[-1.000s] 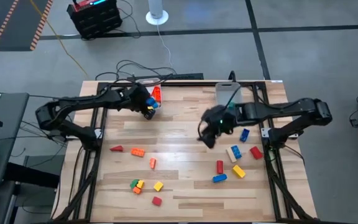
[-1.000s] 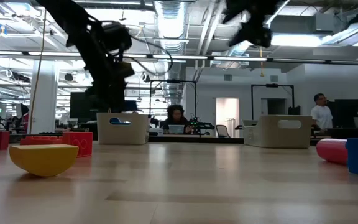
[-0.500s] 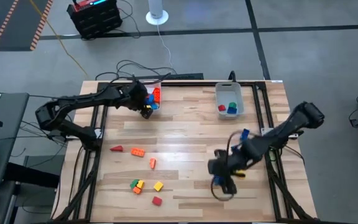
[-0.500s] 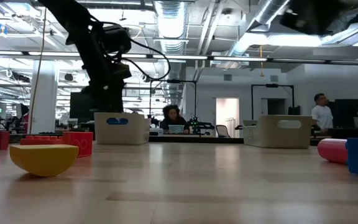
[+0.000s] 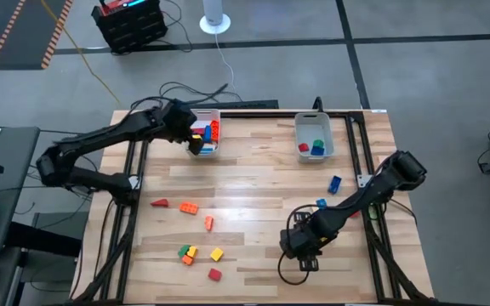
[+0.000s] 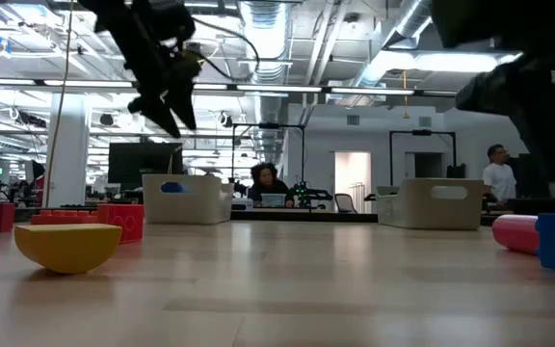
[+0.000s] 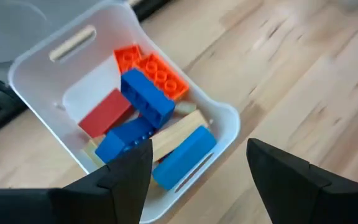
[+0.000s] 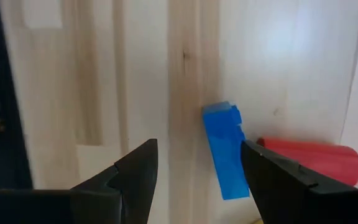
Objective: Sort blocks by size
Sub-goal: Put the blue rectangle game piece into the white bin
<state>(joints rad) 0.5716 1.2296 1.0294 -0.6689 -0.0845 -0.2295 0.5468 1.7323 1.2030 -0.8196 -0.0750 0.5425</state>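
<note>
The fingers of the robot's right gripper are above the blue block and would miss it if they closed now, so the right gripper should lower to the block first.
My left gripper hangs open above the near end of the left clear bin, which holds orange, blue, red and tan blocks. Toward the near right of the table, my right gripper points down, open, above a blue block. This block lies flat on the wood beside a red block. The right arm hides most of the blocks under it in the high view. Loose blocks lie at the near left: red, orange and yellow.
The right clear bin at the far edge holds red, green and blue blocks. Two blue blocks lie near the right arm. A dark frame rail runs along the table's right side. A band of bare wood crosses the middle of the table.
My left gripper has risen out of the left bin, and a blue block now lies there. My right gripper has swung from the far middle, beside the right bin, toward the near edge. It has sunk and tipped to point down over the blocks at the near right.
</note>
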